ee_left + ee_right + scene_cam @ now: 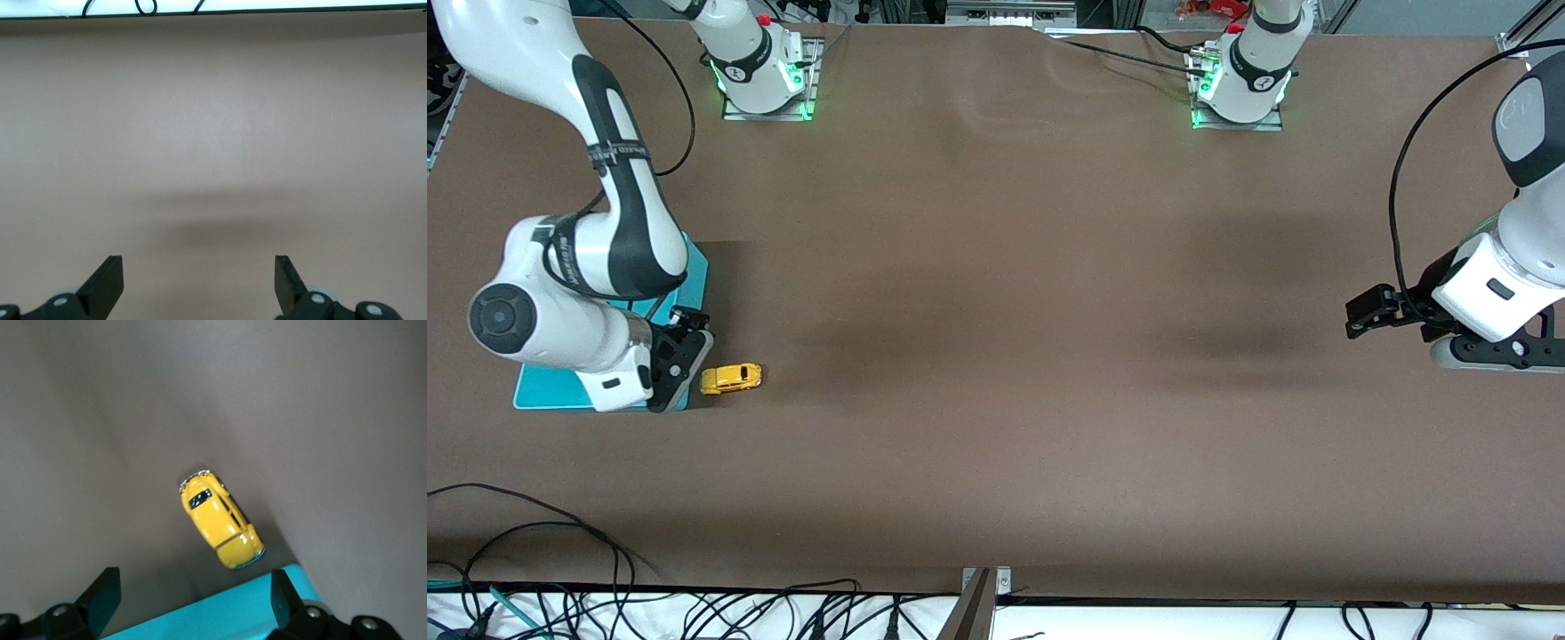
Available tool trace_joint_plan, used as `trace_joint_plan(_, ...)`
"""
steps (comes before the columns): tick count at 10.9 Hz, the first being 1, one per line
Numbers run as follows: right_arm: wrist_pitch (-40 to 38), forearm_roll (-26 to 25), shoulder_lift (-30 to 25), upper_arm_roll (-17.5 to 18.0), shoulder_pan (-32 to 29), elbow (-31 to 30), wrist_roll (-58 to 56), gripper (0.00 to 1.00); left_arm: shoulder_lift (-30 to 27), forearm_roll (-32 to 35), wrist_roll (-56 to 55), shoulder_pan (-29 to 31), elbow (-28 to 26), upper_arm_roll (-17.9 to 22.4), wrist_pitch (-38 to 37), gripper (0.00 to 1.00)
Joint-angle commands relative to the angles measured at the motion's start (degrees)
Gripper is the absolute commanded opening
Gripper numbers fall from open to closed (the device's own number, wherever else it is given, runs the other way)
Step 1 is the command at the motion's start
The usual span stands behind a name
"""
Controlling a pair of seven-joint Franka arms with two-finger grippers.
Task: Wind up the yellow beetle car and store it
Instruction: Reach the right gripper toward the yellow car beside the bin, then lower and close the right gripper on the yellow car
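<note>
My right gripper will next hold the yellow beetle car by its two long sides that face each other. The car's hood and tail (239, 551) slope away in curves.
The yellow beetle car (731, 378) stands on its wheels on the brown table, right beside the turquoise bin (696, 267), on the side toward the left arm's end. In the right wrist view the car (220, 520) lies just ahead of the fingertips, clear of them. My right gripper (687, 358) is open and empty, low over the bin's edge (220, 613) next to the car. My left gripper (1357, 320) is open and empty and waits over bare table at the left arm's end; its wrist view shows its open gripper (199, 270) over bare table.
The right arm's elbow and forearm (578, 284) hang over most of the bin. Cables (560, 569) lie along the table edge nearest the front camera. The arm bases (765, 71) stand along the table's top edge.
</note>
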Motion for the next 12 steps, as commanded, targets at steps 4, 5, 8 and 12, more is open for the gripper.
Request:
trace_joint_plan(4,13.61,0.53,6.38,-0.06,0.17,-4.37,-15.77,1.0,-0.79,-1.75,1.5,0.11,0.1,0.24,-0.77,1.0)
trace_joint_plan(5,16.06,0.53,6.92,0.2,0.17,-6.3,-16.91,1.0,-0.79,-1.75,1.5,0.03,0.1,0.15,-0.77,1.0)
trace_joint_plan(8,22.76,0.79,7.54,1.17,0.08,-10.01,-19.64,1.0,-0.79,-1.75,1.5,0.11,0.1,-0.99,-0.77,1.0)
trace_joint_plan(12,22.76,0.7,7.36,1.26,0.17,-9.92,-20.95,0.63,-0.79,-1.66,1.68,0.11,1.77,-1.26,-0.86,1.0)
